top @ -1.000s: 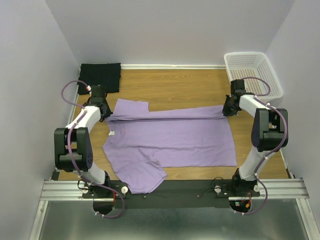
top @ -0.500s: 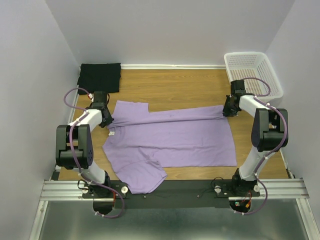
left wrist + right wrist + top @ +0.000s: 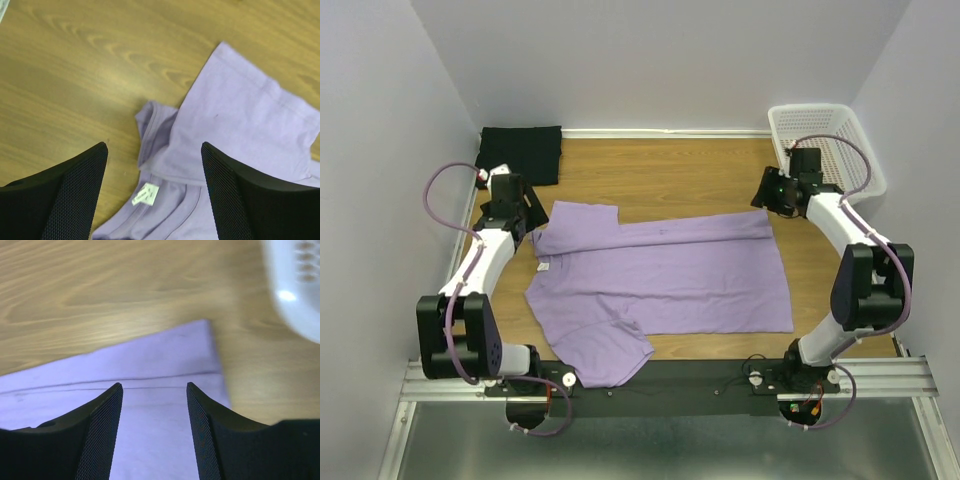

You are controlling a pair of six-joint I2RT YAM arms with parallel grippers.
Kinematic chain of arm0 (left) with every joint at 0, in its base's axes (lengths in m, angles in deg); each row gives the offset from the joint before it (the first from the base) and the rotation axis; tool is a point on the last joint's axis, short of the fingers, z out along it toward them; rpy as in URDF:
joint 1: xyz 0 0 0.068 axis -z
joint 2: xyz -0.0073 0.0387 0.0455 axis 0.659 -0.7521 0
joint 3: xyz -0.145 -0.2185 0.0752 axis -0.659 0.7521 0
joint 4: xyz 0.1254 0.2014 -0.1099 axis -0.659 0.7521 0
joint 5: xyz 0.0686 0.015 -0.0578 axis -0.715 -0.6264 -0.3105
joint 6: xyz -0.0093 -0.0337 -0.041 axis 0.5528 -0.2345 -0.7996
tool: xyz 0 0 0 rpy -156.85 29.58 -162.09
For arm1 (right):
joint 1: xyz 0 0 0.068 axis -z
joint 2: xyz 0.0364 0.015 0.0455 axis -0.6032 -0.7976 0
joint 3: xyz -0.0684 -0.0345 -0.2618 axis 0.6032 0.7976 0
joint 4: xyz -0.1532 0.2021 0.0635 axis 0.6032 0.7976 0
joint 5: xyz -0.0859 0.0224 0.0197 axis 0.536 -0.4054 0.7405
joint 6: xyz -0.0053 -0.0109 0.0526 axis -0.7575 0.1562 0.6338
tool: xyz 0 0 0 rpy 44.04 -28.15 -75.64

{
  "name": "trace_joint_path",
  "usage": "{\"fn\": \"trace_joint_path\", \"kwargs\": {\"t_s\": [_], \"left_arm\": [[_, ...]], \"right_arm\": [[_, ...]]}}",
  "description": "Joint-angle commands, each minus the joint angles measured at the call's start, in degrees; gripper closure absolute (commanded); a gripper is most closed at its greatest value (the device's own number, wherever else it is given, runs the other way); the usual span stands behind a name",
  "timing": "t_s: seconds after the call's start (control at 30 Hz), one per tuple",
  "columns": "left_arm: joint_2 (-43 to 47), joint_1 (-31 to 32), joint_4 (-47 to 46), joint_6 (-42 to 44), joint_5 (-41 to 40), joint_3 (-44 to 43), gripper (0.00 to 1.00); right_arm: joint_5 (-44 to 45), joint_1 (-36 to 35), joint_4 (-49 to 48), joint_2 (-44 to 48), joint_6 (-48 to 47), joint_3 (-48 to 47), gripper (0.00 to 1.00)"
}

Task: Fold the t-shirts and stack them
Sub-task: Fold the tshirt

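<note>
The lavender t-shirt's far sleeve needs to be folded inward. My right gripper will first pinch that sleeve at its hem corner, away from the t-shirt's collar.
The lavender t-shirt lies spread on the wooden table, its far edge folded over toward the near side; one sleeve hangs at the near left. A folded black t-shirt rests in the far left corner. My left gripper hovers open above the shirt's collar and its white label, holding nothing. My right gripper hovers open above the shirt's folded far right corner, also empty. Both stand clear of the cloth.
A white perforated basket stands at the far right, just behind the right arm; its rim shows blurred in the right wrist view. Walls close in on left, right and back. Bare wood lies beyond the shirt.
Both grippers were shut on the shirt's far edge; they have opened, let it go and lifted away, the left arm rising straight up and the right arm rising toward the basket.
</note>
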Motion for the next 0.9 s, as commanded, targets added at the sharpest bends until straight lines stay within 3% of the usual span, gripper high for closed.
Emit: {"fn": "trace_joint_path", "kwargs": {"t_s": [0.0,0.23,0.37,0.6,0.87], "left_arm": [[-6.13,0.61,-2.53,2.57,1.78,-4.05,0.17],[-18.71,1.32,-4.46,5.39,3.18,-12.41,0.25],[-26.0,1.58,-4.37,6.44,3.36,-18.03,0.27],[-31.38,1.58,-4.29,6.71,4.59,-22.25,0.34],[-36.12,1.58,-3.94,6.62,6.35,-25.07,0.34]], "right_arm": [[-11.28,-5.02,-5.11,-1.51,-0.54,-0.87,0.38],[-17.64,-15.93,-11.35,-13.97,4.11,-9.12,0.38],[-19.21,-22.6,-13.2,-24.97,6.14,-20.44,0.39],[-22.73,-27.71,-16.55,-39.64,9.38,-32.4,0.44],[-24.23,-31.32,-17.51,-47.3,12.9,-39.63,0.49]]}}
